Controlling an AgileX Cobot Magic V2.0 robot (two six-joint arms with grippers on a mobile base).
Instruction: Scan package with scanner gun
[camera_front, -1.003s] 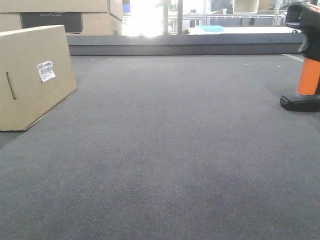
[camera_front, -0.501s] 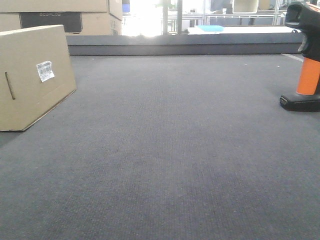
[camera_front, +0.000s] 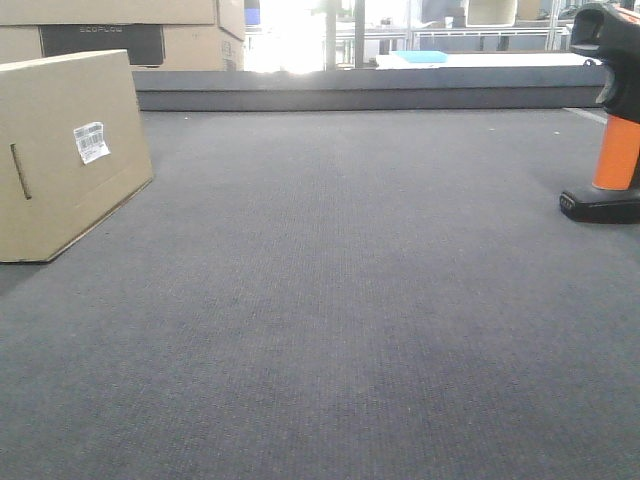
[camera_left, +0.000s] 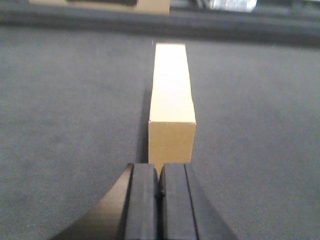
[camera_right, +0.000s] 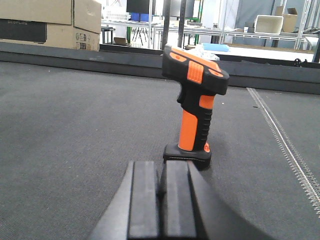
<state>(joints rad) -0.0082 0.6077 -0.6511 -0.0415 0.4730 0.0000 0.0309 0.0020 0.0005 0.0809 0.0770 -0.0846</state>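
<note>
I should next grab the package by its narrow end (camera_left: 171, 142) with my left gripper to bring its barcode label closer to the scanner gun.
The package (camera_front: 65, 150), a tan cardboard box standing on edge with a small white barcode label (camera_front: 91, 141), sits at the left of the grey carpet. The left wrist view shows its narrow edge (camera_left: 172, 107) just ahead of my left gripper (camera_left: 159, 172), which is shut with nothing in it. The scanner gun (camera_front: 610, 110), black head, orange handle, black base, stands upright at the right edge. In the right wrist view the scanner gun (camera_right: 195, 105) is straight ahead of my right gripper (camera_right: 162, 170), also shut and empty. Neither gripper shows in the front view.
Stacked cardboard boxes with a dark panel (camera_front: 110, 35) stand behind the package at the back left. A low dark ledge (camera_front: 370, 88) runs along the far end of the carpet. Shelving and bins (camera_right: 270, 22) lie beyond it. A zipper-like strip (camera_right: 285, 145) runs along the right.
The front view shifted very slightly; the package and scanner gun stay where they were.
</note>
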